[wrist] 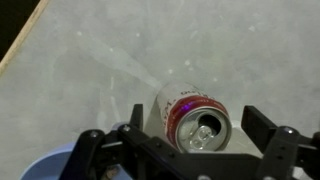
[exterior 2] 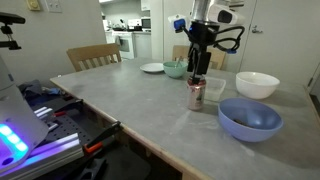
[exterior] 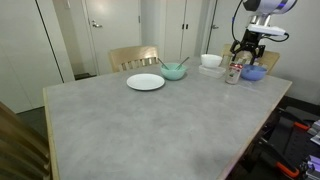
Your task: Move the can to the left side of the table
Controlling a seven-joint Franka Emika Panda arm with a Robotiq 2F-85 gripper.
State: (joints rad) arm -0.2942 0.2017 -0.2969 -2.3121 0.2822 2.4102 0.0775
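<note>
The robot's gripper isn't ready to close on the can yet and should move about 5 cm outward first, as its fingers only reach the can's rim in an exterior view.
The can (exterior: 232, 73) is a small silver drink can with red markings. It stands upright on the grey speckled table (exterior: 150, 125) near the far right end, and it shows in both exterior views (exterior 2: 196, 94). My gripper (exterior: 246, 50) hangs directly over it (exterior 2: 198, 67). In the wrist view the can's opened top (wrist: 192, 122) lies between the two black fingers of the gripper (wrist: 198, 124). The fingers are spread wider than the can and do not touch it. The gripper is open and empty.
A blue bowl (exterior 2: 250, 118) and a white bowl (exterior 2: 257, 84) stand close beside the can. A teal bowl with a utensil (exterior: 174, 71) and a white plate (exterior: 145, 82) sit farther along the back edge. Wooden chairs (exterior: 133, 57) stand behind the table.
</note>
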